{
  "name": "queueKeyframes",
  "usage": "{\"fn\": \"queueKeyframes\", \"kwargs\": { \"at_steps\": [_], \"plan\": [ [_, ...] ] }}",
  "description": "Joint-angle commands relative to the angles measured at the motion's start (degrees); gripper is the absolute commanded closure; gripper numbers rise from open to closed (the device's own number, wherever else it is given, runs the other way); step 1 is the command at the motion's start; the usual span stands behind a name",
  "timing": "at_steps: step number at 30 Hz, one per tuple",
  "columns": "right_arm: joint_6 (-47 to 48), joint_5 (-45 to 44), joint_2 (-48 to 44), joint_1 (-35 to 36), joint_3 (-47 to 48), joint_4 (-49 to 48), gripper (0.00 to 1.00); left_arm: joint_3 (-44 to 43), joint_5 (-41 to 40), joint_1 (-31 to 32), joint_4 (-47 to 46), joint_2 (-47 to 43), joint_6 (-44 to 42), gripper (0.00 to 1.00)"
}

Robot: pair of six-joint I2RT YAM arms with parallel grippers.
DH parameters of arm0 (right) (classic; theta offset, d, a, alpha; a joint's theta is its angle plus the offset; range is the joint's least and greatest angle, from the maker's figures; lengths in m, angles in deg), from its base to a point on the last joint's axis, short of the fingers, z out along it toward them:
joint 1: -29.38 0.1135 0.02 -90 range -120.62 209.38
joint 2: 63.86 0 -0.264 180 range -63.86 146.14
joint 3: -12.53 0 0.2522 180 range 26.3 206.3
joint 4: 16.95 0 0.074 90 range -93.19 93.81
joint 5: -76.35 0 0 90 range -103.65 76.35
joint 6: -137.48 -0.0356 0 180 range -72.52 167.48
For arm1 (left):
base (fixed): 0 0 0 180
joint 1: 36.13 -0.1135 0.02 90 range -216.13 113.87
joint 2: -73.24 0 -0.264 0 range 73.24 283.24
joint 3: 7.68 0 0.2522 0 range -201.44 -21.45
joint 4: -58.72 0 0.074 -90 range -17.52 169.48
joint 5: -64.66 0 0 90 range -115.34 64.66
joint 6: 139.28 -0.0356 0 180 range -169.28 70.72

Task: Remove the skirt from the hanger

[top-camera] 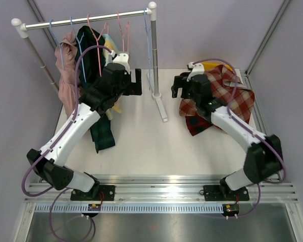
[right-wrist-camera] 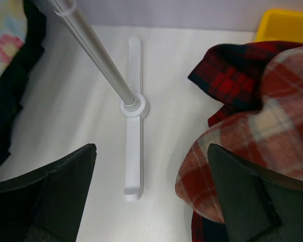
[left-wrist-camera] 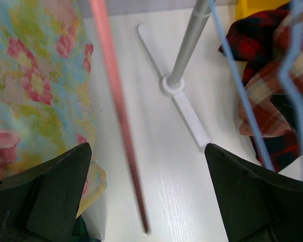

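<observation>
My left gripper takes hold of the pink hanger [left-wrist-camera: 116,111] by its bare near arm [left-wrist-camera: 131,154] next, so the floral skirt stays free for my right gripper to remove.
Skirts hang from hangers on the rack bar [top-camera: 86,20]: a pink one [top-camera: 66,75], a dark green plaid one [top-camera: 102,128] and a floral one [top-camera: 110,43]. My left gripper [top-camera: 136,82] is open just right of them, below the bar. In the left wrist view the floral skirt [left-wrist-camera: 30,91] lies at the left. A blurred pink hanger [left-wrist-camera: 116,111] crosses between the open fingers of the left gripper [left-wrist-camera: 149,196], and a blue hanger [left-wrist-camera: 242,101] is at the right. My right gripper [top-camera: 178,85] is open and empty beside the rack post. In its own view the right gripper [right-wrist-camera: 151,196] has nothing between its fingers.
A pile of red plaid skirts [top-camera: 222,93] lies at the right, over a yellow bin [right-wrist-camera: 285,25]. The rack's right post [right-wrist-camera: 96,55] and its white foot [right-wrist-camera: 134,151] stand between the two grippers. Empty pink [top-camera: 123,30] and blue hangers [top-camera: 147,30] hang near that post.
</observation>
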Motion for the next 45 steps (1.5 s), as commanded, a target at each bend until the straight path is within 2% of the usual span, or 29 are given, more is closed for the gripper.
{"fn": "queueKeyframes", "kwargs": {
  "at_steps": [1, 3, 5, 9, 12, 23, 27, 35, 39, 42, 45],
  "plan": [
    [-0.92, -5.78, -15.09, -0.09, -5.18, 4.26, 0.01, -7.11, -2.59, 5.03, 2.87, -3.38, -0.76, 0.01],
    [-2.67, -7.8, -23.36, 0.0, -9.67, 4.88, 0.0, -10.71, -4.01, 6.37, 5.85, -4.52, -0.77, 0.01],
    [-3.99, -7.72, -27.7, 0.0, -11.52, 7.34, 0.0, -13.61, -5.05, 6.72, 8.23, -5.31, -0.59, 0.01],
    [-6.01, -6.05, -36.75, 0.08, -11.09, 14.89, 0.01, -14.24, -10.68, 6.2, 10.96, -7.68, -2.7, 0.01],
    [-7.07, -5.26, -41.41, 0.0, -11.61, 17.71, 0.0, -17.64, -9.02, 3.57, 13.06, -7.25, -2.79, 0.01],
    [-7.95, -2.54, -47.49, 0.08, -9.59, 25.72, 0.01, -36.99, -9.81, -1.53, 18.52, 1.54, -5.78, 0.01],
    [-7.51, -2.18, -49.25, 0.09, -9.24, 26.86, 0.01, -38.15, -9.89, -4.25, 18.0, 4.0, -5.87, 0.01],
    [-4.87, -3.23, -50.13, 0.0, -7.83, 29.32, 0.0, -34.02, -3.49, -10.85, 12.03, 8.04, -5.51, 0.01],
    [-4.35, -3.15, -50.31, 0.08, -7.92, 29.59, 0.01, -34.45, -2.34, -12.69, 10.09, 11.81, -5.78, 0.04],
    [-3.91, -3.24, -50.48, 0.08, -7.92, 29.5, 0.01, -35.15, -1.2, -13.84, 9.12, 14.54, -5.78, 0.11],
    [-2.86, -3.59, -50.22, 0.0, -7.84, 29.5, 0.01, -35.68, 0.12, -14.72, 8.5, 16.57, -5.34, 0.26]
  ]
}}
